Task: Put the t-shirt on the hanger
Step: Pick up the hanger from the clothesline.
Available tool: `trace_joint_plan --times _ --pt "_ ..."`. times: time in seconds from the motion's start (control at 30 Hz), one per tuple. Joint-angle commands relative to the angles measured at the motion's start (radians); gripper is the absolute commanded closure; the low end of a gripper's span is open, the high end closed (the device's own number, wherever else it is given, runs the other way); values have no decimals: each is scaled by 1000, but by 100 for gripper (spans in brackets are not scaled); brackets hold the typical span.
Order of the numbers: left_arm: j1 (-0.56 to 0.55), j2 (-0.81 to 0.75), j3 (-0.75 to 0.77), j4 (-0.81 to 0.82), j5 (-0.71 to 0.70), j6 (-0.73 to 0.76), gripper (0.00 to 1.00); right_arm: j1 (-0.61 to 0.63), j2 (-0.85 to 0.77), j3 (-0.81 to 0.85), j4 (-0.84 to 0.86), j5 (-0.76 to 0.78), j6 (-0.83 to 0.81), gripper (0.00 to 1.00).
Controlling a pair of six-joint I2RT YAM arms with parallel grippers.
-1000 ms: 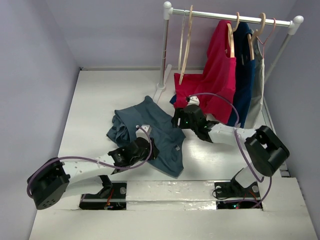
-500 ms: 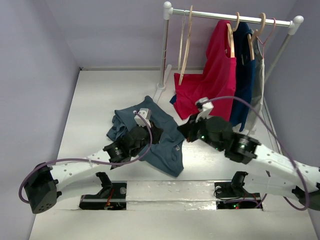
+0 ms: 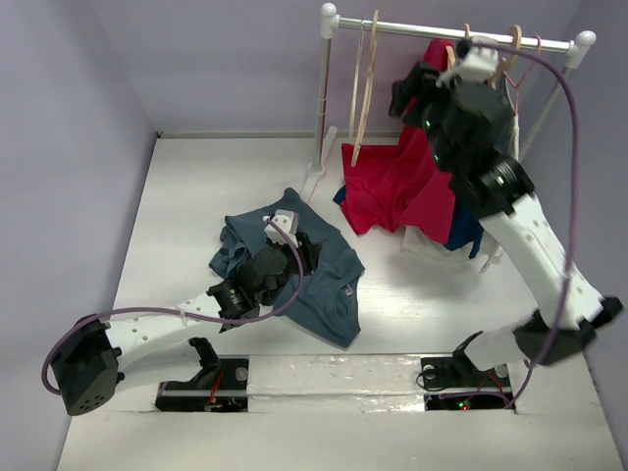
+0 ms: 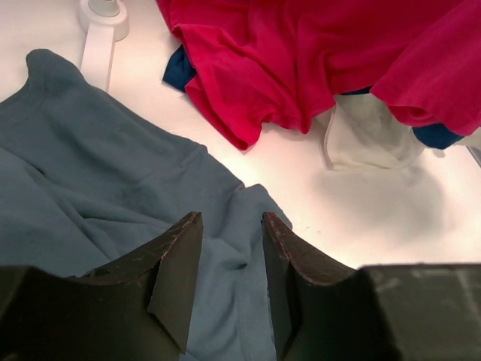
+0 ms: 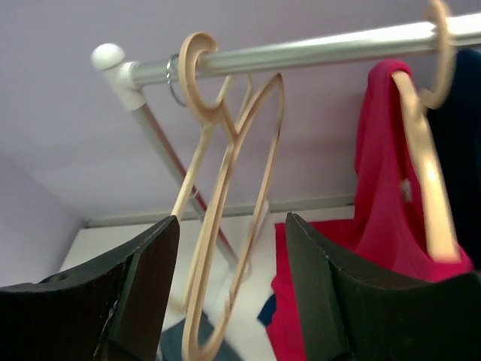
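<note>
The right gripper grabs the tan hanger's near arm [image 3: 366, 95] below the hook next, so the hanger's far arm stays free to enter the t-shirt [image 3: 329, 285].
The slate-blue t-shirt [image 3: 329, 285] lies crumpled on the table, also in the left wrist view [image 4: 90, 173]. My left gripper [image 3: 306, 253] is open just above its right edge, jaws astride a fold [image 4: 231, 226], holding nothing. The tan hanger [image 3: 366, 93] with the thick hook hangs on the rail's left end. My right gripper [image 3: 400, 96] is raised to rail height, open and empty. In the right wrist view the hanger [image 5: 213, 226] hangs in line with the gap between the jaws [image 5: 231, 218], a little beyond them.
The rail [image 3: 451, 34] also carries a red shirt [image 3: 412, 167] and a navy shirt [image 3: 473, 221], each on its own hanger. A thinner pale hanger [image 3: 355, 78] hangs beside the tan one. The rack's foot [image 3: 314, 182] stands near the t-shirt. A white cloth [image 3: 424, 245] lies under the red shirt.
My right arm has swung up from the table by the red shirt to the rail, facing the tan hanger. My left gripper has crept a little farther over the t-shirt.
</note>
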Motion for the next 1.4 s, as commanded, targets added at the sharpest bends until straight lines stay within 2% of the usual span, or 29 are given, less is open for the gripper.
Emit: trace_joint_plan --times 0.0,0.13,0.3,0.47,0.7,0.93,1.03,1.2,1.37 --pt "-6 -9 -15 84 -11 49 65 -40 185 184 -120 -62 -47 35" --pt "3 2 -18 89 -5 44 65 -51 255 249 -38 -47 -71 36" --pt "3 45 6 73 29 33 65 -73 351 355 -98 -74 -75 37" --pt "3 66 16 66 44 27 65 -82 377 322 -92 -86 -62 39" --pt "3 57 14 64 32 32 66 -111 394 293 -93 -97 -45 46" --pt "3 80 22 66 39 30 66 -129 423 316 -124 -134 -39 46" --pt "3 91 26 66 45 27 67 -129 438 335 -135 -126 -39 47" --pt "3 82 23 66 39 29 67 -129 430 324 -146 -91 -58 55" --pt "3 75 20 64 36 29 67 -129 443 318 -158 -85 -78 56"
